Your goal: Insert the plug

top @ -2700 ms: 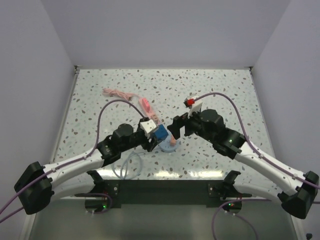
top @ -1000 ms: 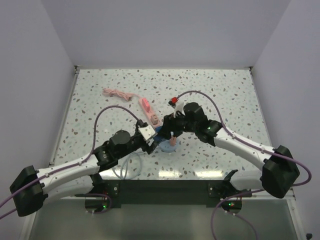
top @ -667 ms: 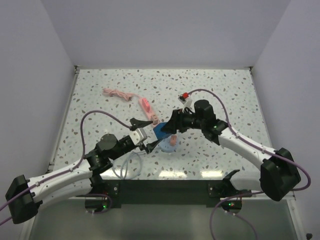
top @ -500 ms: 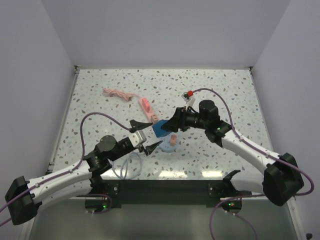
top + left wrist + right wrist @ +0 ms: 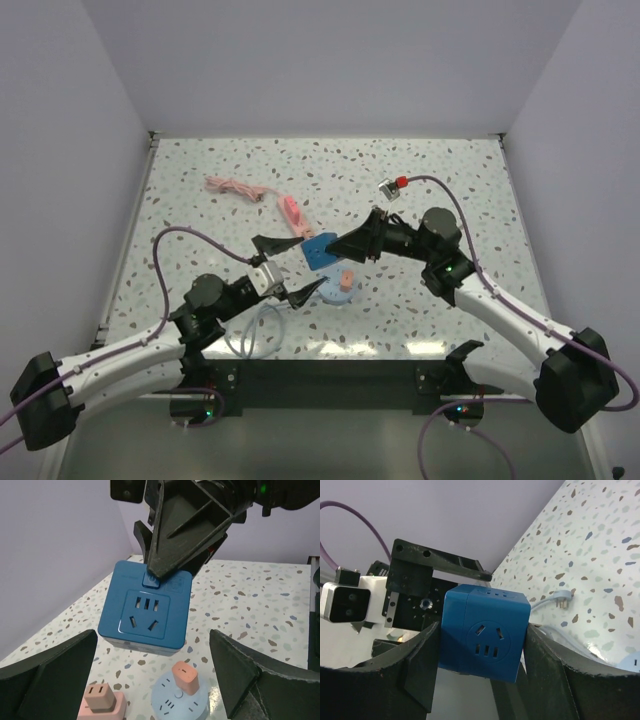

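My left gripper should grab the blue cube socket's opposite sides, button side toward me, so its far side stays free to insert.
My right gripper is shut on a blue cube socket and holds it above the table; in the right wrist view the cube sits between both fingers, a socket face toward the camera. My left gripper is open and empty, just left of the cube, which faces it in the left wrist view. A light blue round socket with a pink plug standing in it lies below the cube. A light blue three-pin plug lies on the table.
A pink power strip with a coiled pink cable lies at the back left; its pink plug end shows near my left finger. A light blue cable loops by the near edge. Walls enclose three sides.
The blue cube passed from my left gripper to my right. My left gripper opened and drew back toward the near left; my right gripper moved in toward the middle and rose a little, keeping the cube above the round socket.
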